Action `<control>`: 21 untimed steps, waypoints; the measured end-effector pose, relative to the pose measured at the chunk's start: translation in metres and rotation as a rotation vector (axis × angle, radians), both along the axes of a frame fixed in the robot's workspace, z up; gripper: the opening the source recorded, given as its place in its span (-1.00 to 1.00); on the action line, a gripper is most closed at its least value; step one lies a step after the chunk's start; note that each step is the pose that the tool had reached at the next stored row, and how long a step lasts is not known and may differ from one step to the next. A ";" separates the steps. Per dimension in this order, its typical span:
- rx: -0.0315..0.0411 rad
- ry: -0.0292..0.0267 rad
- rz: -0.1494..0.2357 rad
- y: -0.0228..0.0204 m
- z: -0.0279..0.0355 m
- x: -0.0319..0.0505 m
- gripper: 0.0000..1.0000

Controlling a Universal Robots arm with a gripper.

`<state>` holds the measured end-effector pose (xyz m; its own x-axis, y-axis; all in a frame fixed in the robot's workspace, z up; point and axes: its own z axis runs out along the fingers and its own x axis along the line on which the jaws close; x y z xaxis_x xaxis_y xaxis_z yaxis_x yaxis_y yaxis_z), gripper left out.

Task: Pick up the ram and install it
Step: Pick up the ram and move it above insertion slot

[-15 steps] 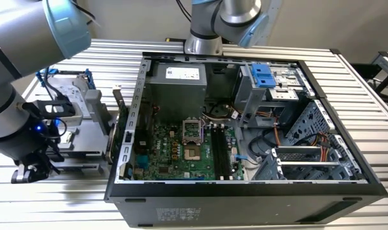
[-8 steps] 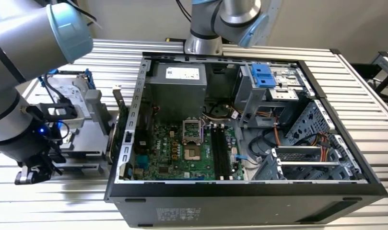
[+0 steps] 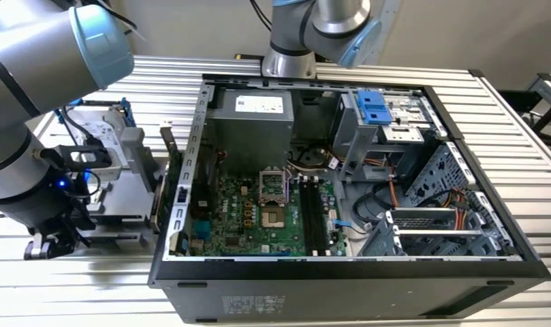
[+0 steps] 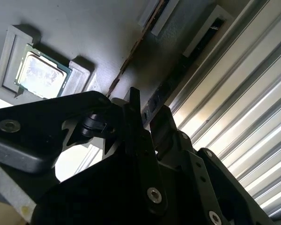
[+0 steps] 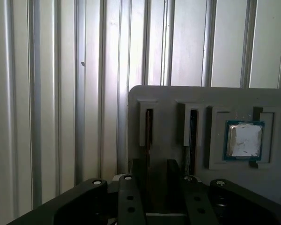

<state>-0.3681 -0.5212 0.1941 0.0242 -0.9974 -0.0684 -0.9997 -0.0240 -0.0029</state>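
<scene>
My gripper should next hold the ram by its flat sides between my fingers at its bare middle part point(image 5: 148, 164) to install it, because the slotted end bracket of the holder wraps around the ram's end.
Two ram sticks stand on edge in slots of a grey holder plate point(image 5: 168, 101). One ram point(image 5: 149, 129) runs in between my fingers; its dark flat side point(image 4: 131, 51) also appears in the second wrist view. The other ram point(image 5: 193, 133) sits in the neighbouring slot. My gripper point(image 5: 155, 165) point(image 4: 147, 115) is open and straddles the first stick, which lies close to one finger point(image 5: 136, 176) with a gap to the other. In the exterior view the gripper point(image 3: 50, 244) hangs low at the left, beside the open computer case point(image 3: 348, 272). The motherboard's long dark slots point(image 3: 312, 214) lie inside the case.
A processor chip point(image 5: 244, 140) point(image 4: 40, 75) rests in a pocket of the same holder. A hard drive in a blue-handled frame point(image 3: 107, 133) and an upright card point(image 3: 166, 174) stand at the exterior view's left. Ribbed metal tabletop point(image 5: 47, 93) surrounds everything.
</scene>
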 end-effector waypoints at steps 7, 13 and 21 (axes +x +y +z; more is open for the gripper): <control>-0.0001 0.0001 0.000 0.0002 -0.0001 0.0000 -1.00; -0.0222 0.0151 0.001 0.0002 -0.0001 -0.0001 -1.00; -0.0225 0.0152 0.001 0.0002 -0.0001 0.0000 -1.00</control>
<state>-0.3681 -0.5210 0.1940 0.0243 -0.9986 -0.0463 -0.9996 -0.0249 0.0128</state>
